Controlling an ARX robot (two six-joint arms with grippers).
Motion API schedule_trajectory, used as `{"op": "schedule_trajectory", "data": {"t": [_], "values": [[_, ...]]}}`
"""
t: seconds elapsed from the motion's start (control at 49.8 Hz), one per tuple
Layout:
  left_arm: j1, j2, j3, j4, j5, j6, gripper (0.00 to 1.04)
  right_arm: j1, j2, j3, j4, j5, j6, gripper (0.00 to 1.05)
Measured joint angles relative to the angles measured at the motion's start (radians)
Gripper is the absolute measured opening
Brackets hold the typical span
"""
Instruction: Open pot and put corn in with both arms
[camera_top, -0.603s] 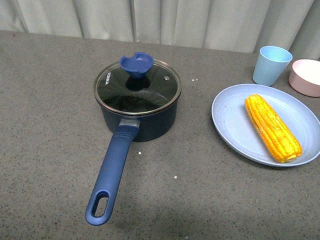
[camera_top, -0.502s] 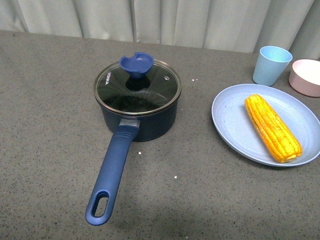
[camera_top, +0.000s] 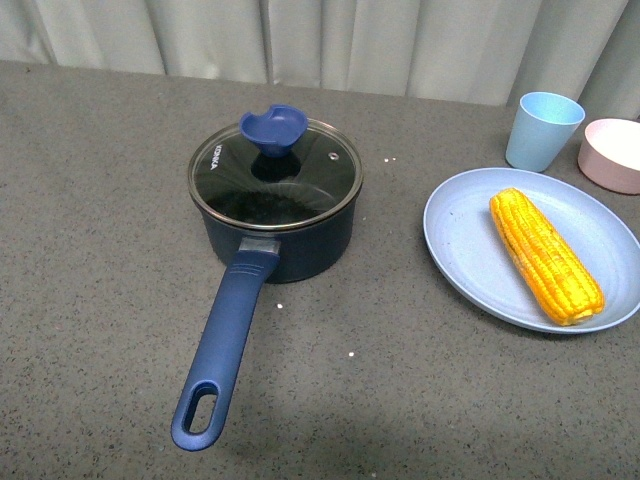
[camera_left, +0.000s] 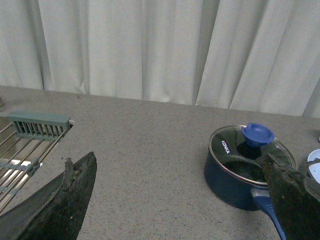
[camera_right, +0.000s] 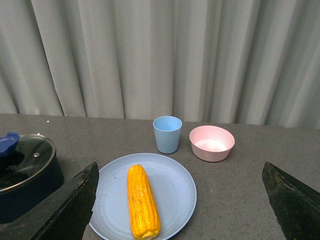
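Note:
I need to take the glass lid by its narrow blue knob (camera_top: 275, 129) with my left gripper next, because the lid is wide and flat over the pot (camera_top: 280, 235).
The navy pot (camera_top: 280, 235) stands mid-table, closed by a glass lid (camera_top: 275, 175) with a blue knob (camera_top: 273, 127); its long handle (camera_top: 222, 345) reaches toward the front edge. On a pale blue plate (camera_top: 460, 250) at the right lies the yellow corn (camera_top: 544, 254). Neither arm shows in the front view. My left gripper (camera_left: 180, 200) is open and well short of the pot (camera_left: 227, 177), nothing between its fingers. My right gripper (camera_right: 180, 200) is open too, held back from the corn (camera_right: 142, 201) on the plate (camera_right: 175, 190).
A light blue cup (camera_top: 541, 130) and a pink bowl (camera_top: 612, 154) stand behind the plate at the far right. A wire rack with a green clip (camera_left: 30, 135) sits off to one side in the left wrist view. Curtains (camera_top: 320, 40) close off the table's far edge.

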Motion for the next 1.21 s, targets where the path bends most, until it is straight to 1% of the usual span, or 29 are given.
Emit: {"op": "schedule_trajectory", "data": {"t": [1.206], "values": [[0.000, 0.000, 0.000, 0.000, 0.000, 0.000, 0.98, 0.000, 0.000, 0.000, 0.000, 0.000, 0.000, 0.96]]}}
